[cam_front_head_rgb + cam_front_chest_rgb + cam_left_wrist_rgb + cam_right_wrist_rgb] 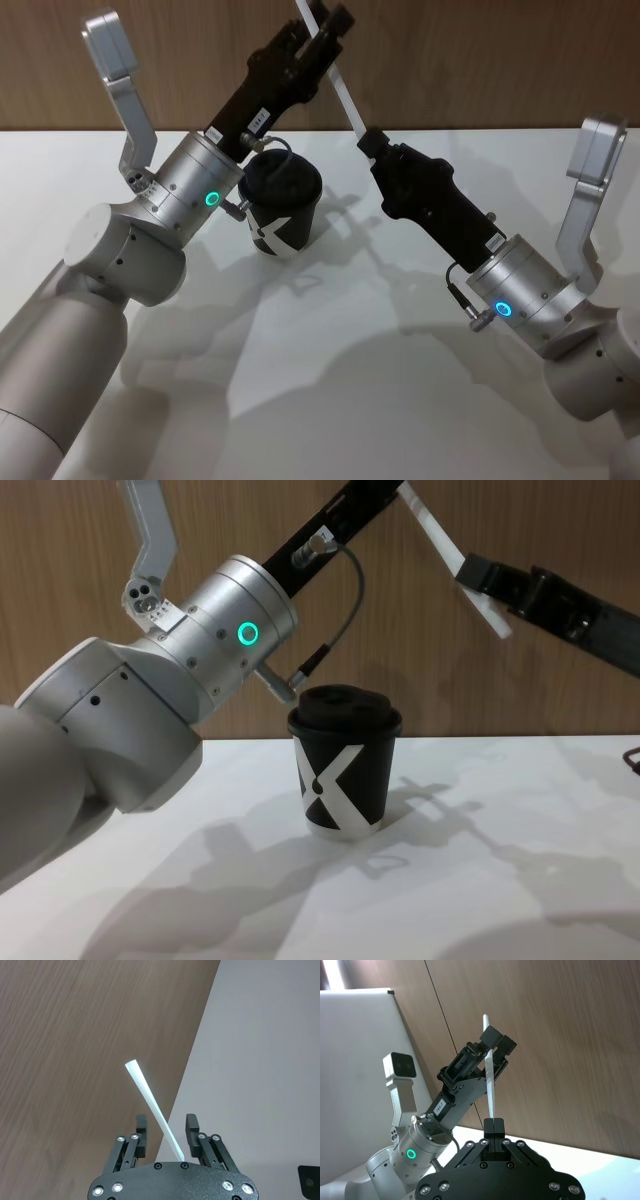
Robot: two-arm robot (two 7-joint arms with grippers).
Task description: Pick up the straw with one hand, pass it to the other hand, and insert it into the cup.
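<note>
I should grab the straw with my left gripper by its bare upper part (314, 28) next, because my right gripper's fingers cover the straw's lower end.
The white straw (340, 85) hangs slanted in the air above and behind the cup (285, 200), a black paper cup with a white X mark and a black domed lid (345, 705). My right gripper (370, 142) is shut on the straw's lower end, its fingers (494, 1127) pressed together on it. My left gripper (325, 25) is raised high around the straw's upper part. In the left wrist view its fingers (192, 1127) stand apart, with the straw (150, 1095) passing through the gap. The cup stands upright on the table, beside my left wrist.
The white table (350, 380) stretches in front of the cup and under both arms. A wood-panelled wall (520, 680) rises behind it. A grey cable (345, 610) loops off my left wrist just above the cup's lid.
</note>
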